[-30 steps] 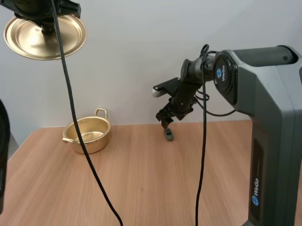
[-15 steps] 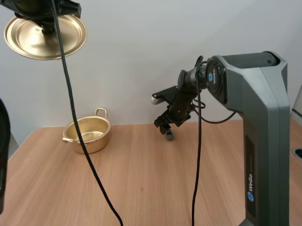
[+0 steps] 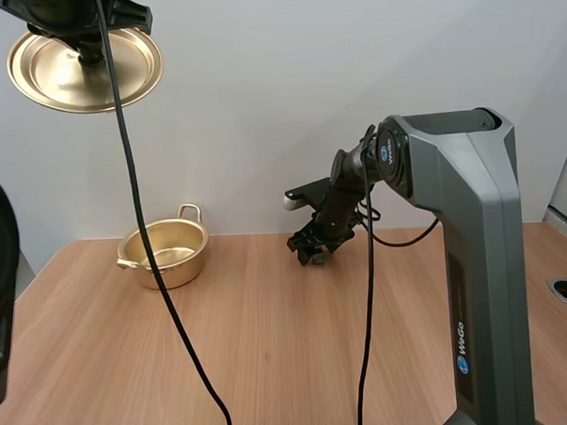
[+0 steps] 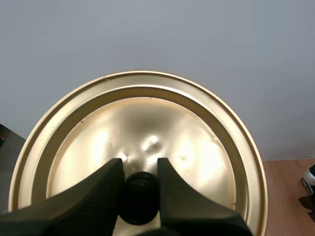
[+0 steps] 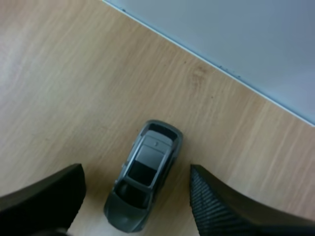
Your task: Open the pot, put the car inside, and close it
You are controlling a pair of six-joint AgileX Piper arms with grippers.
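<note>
The car's roof (image 5: 149,156) slopes, so my right gripper should grab the car by its flat long sides next.
The brass pot (image 3: 165,252) stands open at the back left of the table. High above it my left gripper (image 4: 139,189) is shut on the black knob (image 4: 140,196) of the golden lid (image 3: 84,69), whose top faces the high view. A small grey toy car (image 5: 143,182) rests on the wood near the back wall. My right gripper (image 5: 135,194) is open, low over the car, with one finger on each side and not touching it. In the high view the right gripper (image 3: 313,250) covers most of the car.
The right arm's tall grey body (image 3: 466,289) rises from the front right of the table. A pale wall edge (image 5: 211,66) runs close behind the car. Bare wood (image 3: 261,355) stretches between pot and car.
My right gripper has come down and slightly left over the car, and the arm's body has shifted left. The left arm holds the lid still.
</note>
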